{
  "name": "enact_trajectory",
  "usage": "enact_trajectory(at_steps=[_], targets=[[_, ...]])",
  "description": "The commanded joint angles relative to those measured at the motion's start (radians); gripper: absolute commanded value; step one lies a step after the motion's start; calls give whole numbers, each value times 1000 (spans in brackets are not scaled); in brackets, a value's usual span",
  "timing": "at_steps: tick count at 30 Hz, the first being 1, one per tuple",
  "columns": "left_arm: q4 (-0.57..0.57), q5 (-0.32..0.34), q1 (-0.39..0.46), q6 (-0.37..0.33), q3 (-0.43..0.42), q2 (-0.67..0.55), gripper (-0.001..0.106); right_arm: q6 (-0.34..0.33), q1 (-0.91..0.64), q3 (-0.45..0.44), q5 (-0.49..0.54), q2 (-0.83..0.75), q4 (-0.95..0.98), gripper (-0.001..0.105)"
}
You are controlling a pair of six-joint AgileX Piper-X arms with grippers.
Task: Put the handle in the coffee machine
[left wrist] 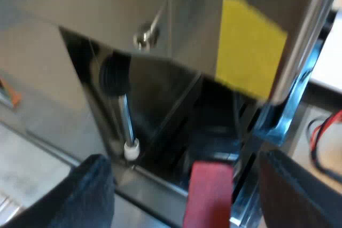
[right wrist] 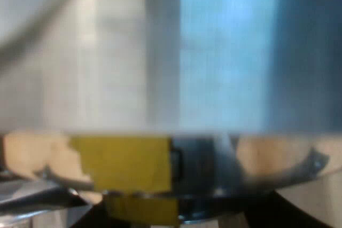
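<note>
My left gripper will close empty beside the holder's red handle end (left wrist: 209, 193) next and push the handle round, since the holder is up at the machine (left wrist: 211, 105) but its handle still points off to the side.
The espresso machine (left wrist: 176, 20) fills the space close ahead, its steel front marked with a yellow patch (left wrist: 248, 46). The holder's red handle end (left wrist: 208, 193) points out from the machine's dark recess under the front. My left gripper (left wrist: 184, 169) is open, with one black finger on each side of the red end and a clear gap to both. The holder's metal part is hidden in the dark recess.
A steam wand (left wrist: 127, 121) with a black ribbed grip and a white tip hangs in the recess beside the red end. In the right wrist view a shiny metal rim (right wrist: 240, 158) with yellow tape (right wrist: 123, 164) lies very near, below a pale steel wall.
</note>
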Motion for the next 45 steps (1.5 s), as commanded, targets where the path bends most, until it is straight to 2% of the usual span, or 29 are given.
enact_trajectory(at_steps=[1, 2, 4, 5, 6, 11, 13, 15, 20, 23, 28, 31, 38, 43, 44, 45], targets=[[49, 34, 4, -10, -41, -10, 52, -17, 5, -23, -21, -22, -104, 32], [53, 22, 4, -10, -49, -10, 47, -17, 5, -23, -21, -22, -106, 32], [57, -82, 4, -20, -80, -10, 21, -17, 5, -23, -21, -22, -106, 32], [55, -102, 4, -20, -85, -10, 16, -17, 5, -23, -21, -22, -106, 32], [54, -155, 0, -20, -97, -10, 1, -17, 5, -23, -21, -22, -106, 32], [46, -298, -22, -16, -137, -7, 1, -17, 5, -23, -21, -22, -106, 32], [43, -382, -59, -16, -157, 9, 1, -17, 5, -23, -21, -22, -106, 32], [43, -402, -70, -18, -162, 15, 1, -17, 5, -23, -21, -22, -106, 32], [40, -512, -160, -38, -183, 85, 1, -20, 5, -23, -21, -22, -106, 32], [46, -558, -182, -39, -183, 110, 1, -24, 5, -23, -21, -22, -106, 32], [48, -562, -186, -39, -183, 127, 1, -24, 5, -23, -21, -22, -106, 32], [95, -575, -186, -34, -183, 128, 1, -24, 5, -23, -21, -22, -106, 32], [190, -547, -192, -27, -183, 128, 1, -24, 5, -23, -21, -22, -106, 32], [217, -537, -194, -27, -183, 128, 1, -24, 5, -23, -21, -22, -106, 32], [241, -504, -194, -27, -183, 128, 1, -24, 5, -23, -21, -22, -106, 32], [276, -443, -194, -28, -183, 128, 1, -24, 5, -23, -21, -22, -106, 32]])
